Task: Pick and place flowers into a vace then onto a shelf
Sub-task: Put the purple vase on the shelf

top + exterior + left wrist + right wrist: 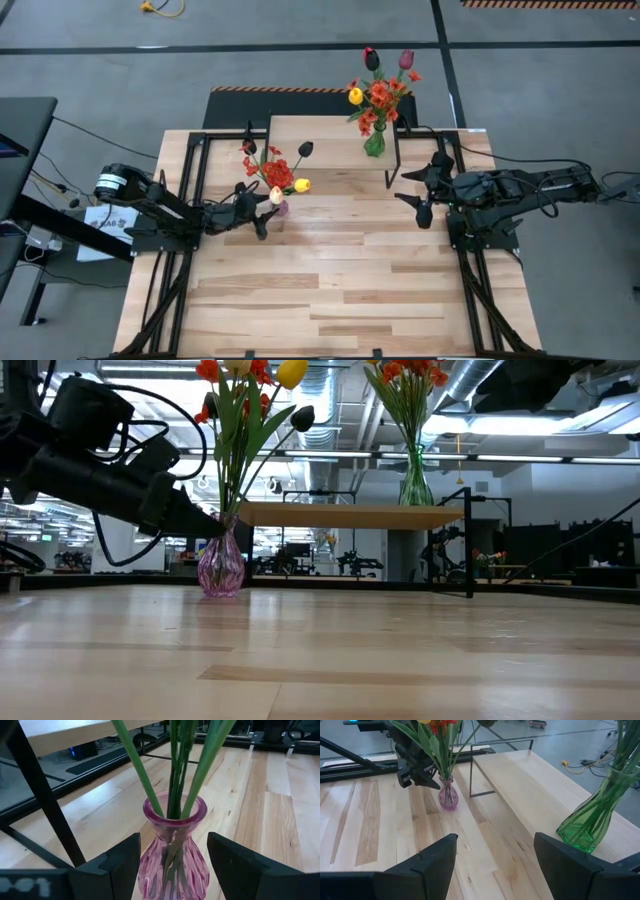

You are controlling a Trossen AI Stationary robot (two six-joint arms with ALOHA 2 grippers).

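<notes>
My left gripper needs to move forward around the pink vase's neck [282, 206] [173, 834] before it closes on the pink vase, because that neck sits just beyond both fingers.
A pink glass vase [172, 865] stands on its base on the table, beside the shelf's near left leg, with red, yellow and dark flowers [275, 175] standing in it on green stems. My left gripper [258, 212] is open, level with the vase's neck and just to its left, with one finger to either side of the vase in the left wrist view. The shelf [320, 150] carries a green vase [592, 822] of flowers at its right end. My right gripper [420, 192] hangs open, raised to the right of the shelf, holding nothing.
The shelf's thin black legs [47, 800] stand close beside the pink vase. Black frame rails [190, 170] run along the table's left and right edges. The near half of the wood table [330, 300] is bare planks.
</notes>
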